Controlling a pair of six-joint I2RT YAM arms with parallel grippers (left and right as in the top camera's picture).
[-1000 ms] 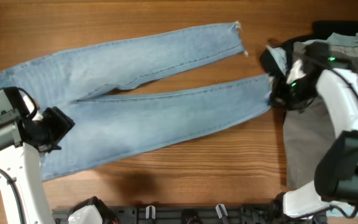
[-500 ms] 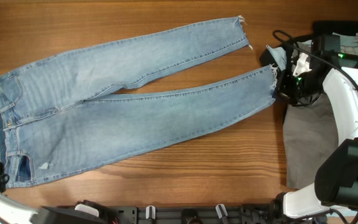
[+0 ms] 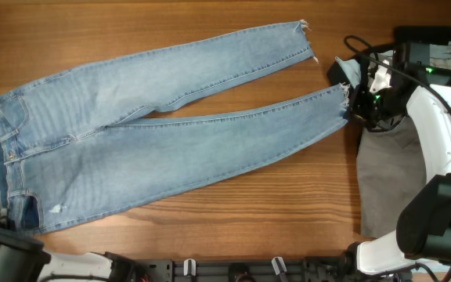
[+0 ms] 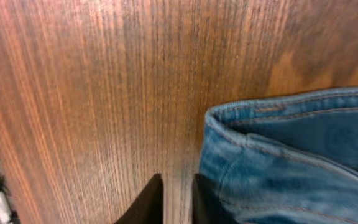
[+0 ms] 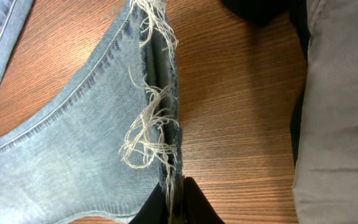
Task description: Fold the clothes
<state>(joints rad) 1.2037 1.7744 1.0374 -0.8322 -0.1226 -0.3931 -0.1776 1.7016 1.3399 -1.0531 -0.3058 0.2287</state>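
The light-blue jeans [image 3: 155, 149] should next be picked up with my left gripper, by the nearer side edge at the waistband corner. Then my left gripper should fold leg over leg.
The light-blue jeans [image 3: 155, 149] lie flat across the table, waistband at the left and both legs running right. My right gripper [image 3: 357, 106] is shut on the frayed hem [image 5: 151, 124] of the nearer leg; in the right wrist view the threads run down between its fingers [image 5: 174, 202]. The left arm [image 3: 2, 247] is low at the front left corner, off the jeans. In the left wrist view my left gripper [image 4: 178, 202] hovers over bare wood beside the waistband corner [image 4: 278, 149], jaws barely apart with nothing between them.
Grey trousers [image 3: 390, 180] lie at the right, right beside the held hem [image 5: 340, 124]. A black garment [image 3: 425, 35] sits at the back right, under the right arm. A black rack [image 3: 233, 270] runs along the front edge.
The left arm left the waistband and drew back to the front left corner, its jaws narrowing. The right gripper tugged the hem slightly right, then held still.
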